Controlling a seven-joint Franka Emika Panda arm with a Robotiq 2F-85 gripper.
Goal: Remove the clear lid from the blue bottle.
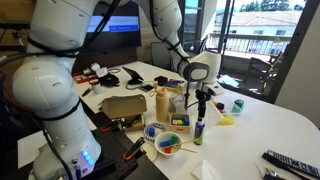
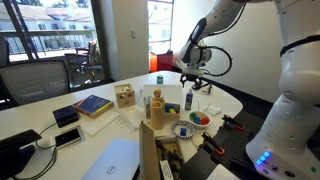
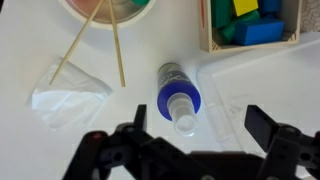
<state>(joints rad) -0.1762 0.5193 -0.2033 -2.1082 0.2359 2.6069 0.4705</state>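
Observation:
I should close my gripper on the clear lid now. The lid is between my fingers with its top level with them, so my gripper would hold it.
The blue bottle (image 3: pixel 176 88) stands upright on the white table, seen from above in the wrist view, with the clear lid (image 3: pixel 184 116) on its top. My gripper (image 3: pixel 200 125) is open, directly above it, one finger on each side of the lid and not touching it. In both exterior views the gripper (image 1: pixel 203 103) (image 2: pixel 192 82) hangs just over the small blue bottle (image 1: pixel 199 129) (image 2: pixel 189 99). The lid looks small there, on top of the bottle.
A taller tan bottle (image 1: pixel 163 103) (image 2: pixel 157 108) and a round bowl (image 1: pixel 168 143) (image 2: pixel 193 120) with wooden sticks (image 3: pixel 117 50) stand close by. A wooden box of coloured blocks (image 3: pixel 250 22), a crumpled clear wrapper (image 3: pixel 65 95) and a green can (image 1: pixel 238 104) are also near.

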